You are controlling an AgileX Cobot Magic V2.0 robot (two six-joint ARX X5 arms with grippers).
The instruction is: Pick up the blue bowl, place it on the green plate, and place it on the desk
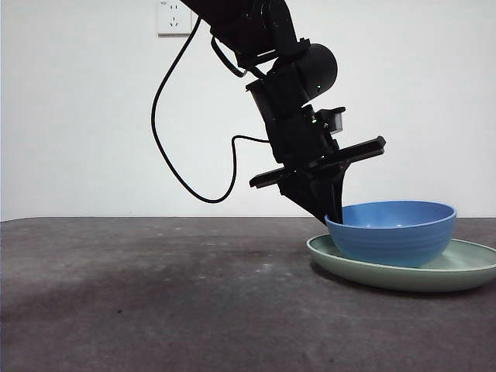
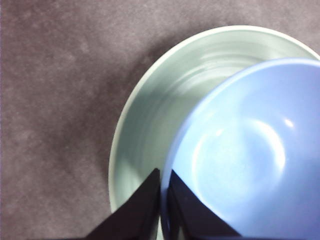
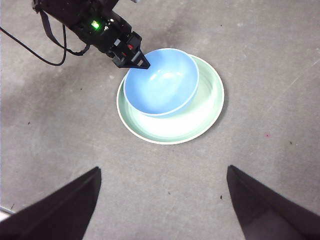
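Note:
Next, my right gripper takes hold of the green plate by its rim to bring it with the blue bowl to the plate's spot on the desk.
The blue bowl sits in the green plate on the desk, off-centre toward the plate's left side. My left gripper reaches down from the upper left and is shut on the bowl's left rim. In the left wrist view one jaw lies inside the blue bowl and the other outside, over the green plate, with the left gripper pinching the rim. High above, my right gripper is open and empty, looking down on the bowl, the plate and the left gripper.
A black cable loops down from the left arm, in front of the white wall. A wall socket is at the top. Bare desk stretches to the left and in front of the plate.

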